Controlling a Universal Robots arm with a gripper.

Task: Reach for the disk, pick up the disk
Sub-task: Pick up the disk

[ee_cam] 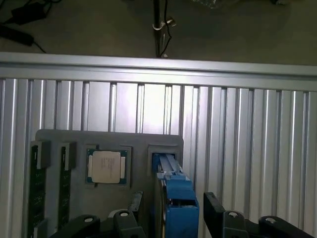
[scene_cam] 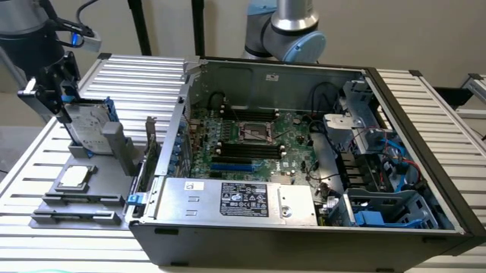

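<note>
My gripper can close, because my open fingers reach down on either side of it. Closing now would hold the disk's (scene_cam: 90,128) blue bracket.
The disk (scene_cam: 90,128) stands on edge in a slot of the grey holder (scene_cam: 106,199) at the exterior view's left. It is a silver drive with a white label in a blue bracket. My gripper (scene_cam: 59,105) hangs just above and beside its upper end. In the wrist view the disk's blue bracket edge (ee_cam: 174,196) runs between my two black fingertips (ee_cam: 214,210). The gripper (ee_cam: 171,220) is open, with a gap on each side of the bracket and nothing held.
A square silver processor chip (scene_cam: 74,177) (ee_cam: 105,166) lies flat in the same holder, near memory sticks (ee_cam: 35,188). An open computer case (scene_cam: 304,170) fills the slatted metal table (scene_cam: 425,114) to the right. A second arm (scene_cam: 285,28) stands behind the case.
</note>
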